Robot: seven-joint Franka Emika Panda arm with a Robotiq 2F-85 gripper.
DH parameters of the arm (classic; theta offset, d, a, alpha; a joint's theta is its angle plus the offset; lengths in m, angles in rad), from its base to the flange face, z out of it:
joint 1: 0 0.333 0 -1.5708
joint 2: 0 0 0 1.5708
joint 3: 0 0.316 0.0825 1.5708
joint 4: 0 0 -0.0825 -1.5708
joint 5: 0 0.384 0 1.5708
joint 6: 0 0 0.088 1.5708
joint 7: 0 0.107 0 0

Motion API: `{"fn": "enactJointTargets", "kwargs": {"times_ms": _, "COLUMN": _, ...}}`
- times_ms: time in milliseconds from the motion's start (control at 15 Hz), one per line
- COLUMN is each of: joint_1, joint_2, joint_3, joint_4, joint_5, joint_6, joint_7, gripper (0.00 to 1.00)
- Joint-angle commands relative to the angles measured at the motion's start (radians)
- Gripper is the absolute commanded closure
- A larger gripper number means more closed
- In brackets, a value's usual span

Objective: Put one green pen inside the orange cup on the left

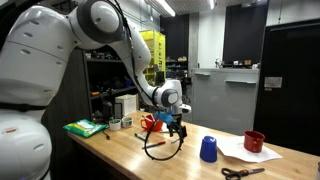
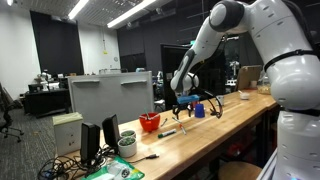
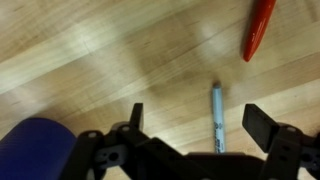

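Note:
My open fingers are still above the green pen's pale body [image 3: 218,112] on the wooden table, so it is too early to close; my gripper lowers first, then closes on it.
In the wrist view the green pen [image 3: 216,118] lies flat on the wooden table, pale teal. It sits between my gripper's [image 3: 198,120] two open fingers, nearer the right one, and nothing is held. The gripper hovers just above the table in both exterior views [image 1: 178,126] [image 2: 183,103]. The orange cup [image 1: 150,122] [image 2: 150,122] stands upright on the table a short way from the gripper. The cup is out of the wrist view.
A red-orange pen [image 3: 260,30] lies beyond the green one. A blue cup [image 1: 208,149] [image 2: 199,110] [image 3: 35,150] stands close to the gripper. A darker red cup [image 1: 254,141], white paper [image 1: 240,154] and scissors [image 1: 243,172] lie further along. A grey partition [image 2: 110,95] stands behind the orange cup.

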Motion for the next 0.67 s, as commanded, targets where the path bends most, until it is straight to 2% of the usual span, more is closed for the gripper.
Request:
{"fn": "enactJointTargets", "kwargs": {"times_ms": 0, "joint_1": 0.022, "joint_2": 0.046, "joint_3": -0.014, "joint_4": 0.058, "joint_5": -0.005, "joint_6": -0.038, "joint_7": 0.021, "gripper": 0.00}}
{"fn": "enactJointTargets", "kwargs": {"times_ms": 533, "joint_1": 0.022, "joint_2": 0.119, "joint_3": -0.017, "joint_4": 0.133, "joint_5": -0.002, "joint_6": -0.082, "joint_7": 0.018, "gripper": 0.00}}
{"fn": "enactJointTargets", "kwargs": {"times_ms": 600, "joint_1": 0.023, "joint_2": 0.123, "joint_3": -0.019, "joint_4": 0.138, "joint_5": -0.004, "joint_6": -0.089, "joint_7": 0.019, "gripper": 0.21}}
